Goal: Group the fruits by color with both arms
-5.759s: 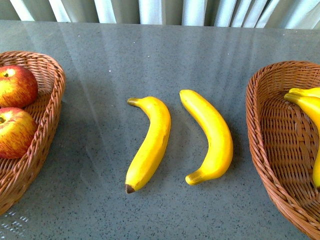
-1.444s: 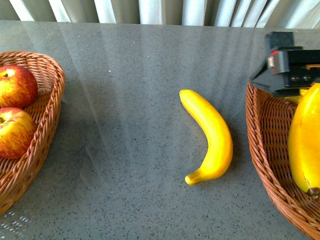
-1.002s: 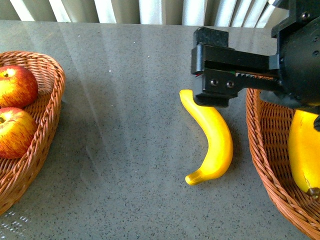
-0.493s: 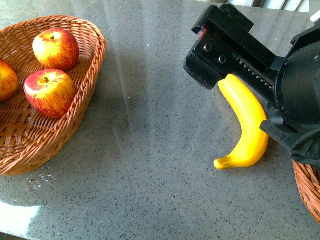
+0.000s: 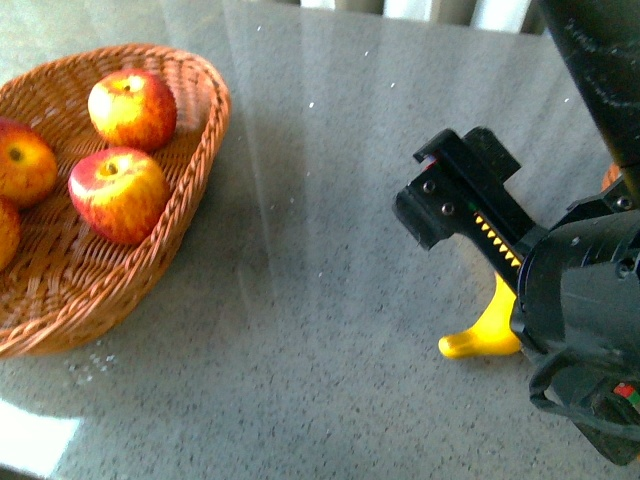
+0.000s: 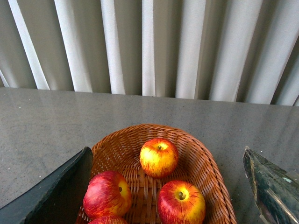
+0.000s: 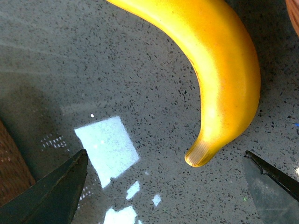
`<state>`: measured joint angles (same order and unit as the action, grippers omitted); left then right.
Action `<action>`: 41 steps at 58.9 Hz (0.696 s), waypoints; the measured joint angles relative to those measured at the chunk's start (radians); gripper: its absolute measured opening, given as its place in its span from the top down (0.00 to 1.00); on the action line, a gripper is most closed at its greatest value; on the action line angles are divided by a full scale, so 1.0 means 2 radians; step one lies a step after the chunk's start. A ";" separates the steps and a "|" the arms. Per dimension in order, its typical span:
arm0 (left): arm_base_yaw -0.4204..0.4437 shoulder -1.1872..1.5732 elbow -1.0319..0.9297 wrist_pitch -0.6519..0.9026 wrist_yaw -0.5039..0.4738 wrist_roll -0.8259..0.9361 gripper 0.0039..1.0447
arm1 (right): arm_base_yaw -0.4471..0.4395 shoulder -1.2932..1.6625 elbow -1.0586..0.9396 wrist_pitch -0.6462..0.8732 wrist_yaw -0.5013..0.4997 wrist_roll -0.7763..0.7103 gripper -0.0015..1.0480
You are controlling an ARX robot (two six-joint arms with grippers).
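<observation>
The yellow banana should go into the banana's wicker basket (image 7: 294,13), so my right gripper should next take hold of it by its stem end (image 7: 204,148).
One yellow banana (image 5: 482,334) lies on the grey table; in the front view only its stem end shows under my right arm. My right gripper (image 5: 468,212) is open and hangs just above it. In the right wrist view the banana (image 7: 219,70) lies between and beyond the open fingers (image 7: 56,191), untouched. Several red-and-yellow apples (image 5: 118,193) sit in the left wicker basket (image 5: 205,130). My left gripper (image 6: 166,154) is open and empty in front of that basket (image 6: 205,168), looking across the apples (image 6: 159,157) to the curtains. It does not show in the front view.
A sliver of the right wicker basket (image 5: 612,176) shows behind my right arm, and its rim shows in the right wrist view (image 7: 294,14). Grey speckled table (image 5: 310,300) lies between the baskets. Pale curtains (image 6: 149,46) hang behind the table.
One banana has gone from the table into the right basket. My right gripper has swung over and come down on the remaining banana, hiding most of it. The front view has shifted.
</observation>
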<state>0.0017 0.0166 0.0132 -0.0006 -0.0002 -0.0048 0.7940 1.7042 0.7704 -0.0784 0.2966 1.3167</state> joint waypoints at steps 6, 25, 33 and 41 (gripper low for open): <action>0.000 0.000 0.000 0.000 0.000 0.000 0.09 | 0.002 0.014 0.005 0.002 0.001 0.014 0.09; 0.000 0.000 0.000 0.000 0.000 0.000 0.09 | 0.002 0.082 0.027 0.026 0.010 0.040 0.09; 0.000 0.000 0.000 0.000 0.000 0.000 0.09 | -0.010 0.101 0.041 0.032 0.016 0.039 0.09; 0.000 0.000 0.000 0.000 0.000 0.000 0.09 | -0.015 0.108 0.044 0.033 0.018 0.037 0.09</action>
<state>0.0017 0.0166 0.0132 -0.0006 -0.0002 -0.0048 0.7635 1.9209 0.8581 -0.0116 0.3317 1.3914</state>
